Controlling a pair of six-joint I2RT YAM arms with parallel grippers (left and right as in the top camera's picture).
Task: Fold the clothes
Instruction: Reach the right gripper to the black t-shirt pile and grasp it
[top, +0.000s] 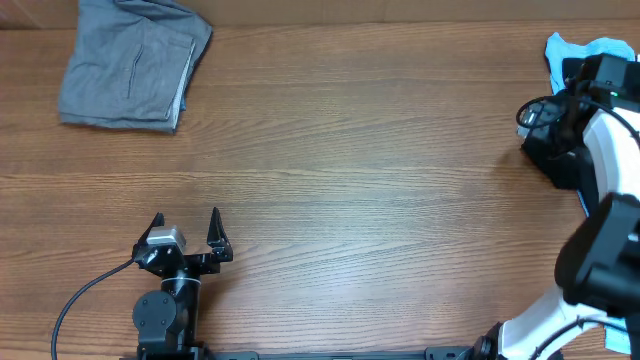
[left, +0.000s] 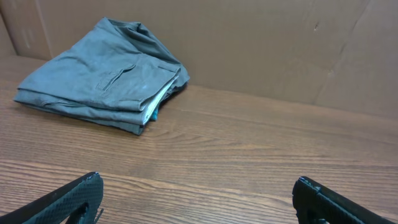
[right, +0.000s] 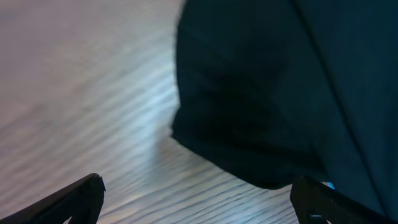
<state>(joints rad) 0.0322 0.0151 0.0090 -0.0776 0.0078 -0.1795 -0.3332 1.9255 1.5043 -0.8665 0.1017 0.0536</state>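
The robot's right hand will next grab the black T-shirt (right: 273, 87) by its rounded edge. It can then draw it out for folding.
The clothes, a black T-shirt (right: 273, 87), fill the upper right of the right wrist view. The shirt's rounded edge rests on the wooden table. My right gripper (right: 199, 182) hangs open just in front of that edge, nothing between its fingers, and its right fingertip (right: 311, 199) is close beside the fabric. Overhead, my right arm (top: 610, 150) reaches to the table's far right side, and I cannot pick out the shirt there. My left gripper (top: 187, 215) (left: 198, 180) stands open and empty over bare wood at the near left.
A grey folded garment (top: 130, 65) (left: 106, 81) lies at the far left corner. A light blue shirt (top: 590, 50) shows at the far right edge behind my right arm. Brown cardboard walls (left: 280, 43) stand behind the table (top: 350, 180).
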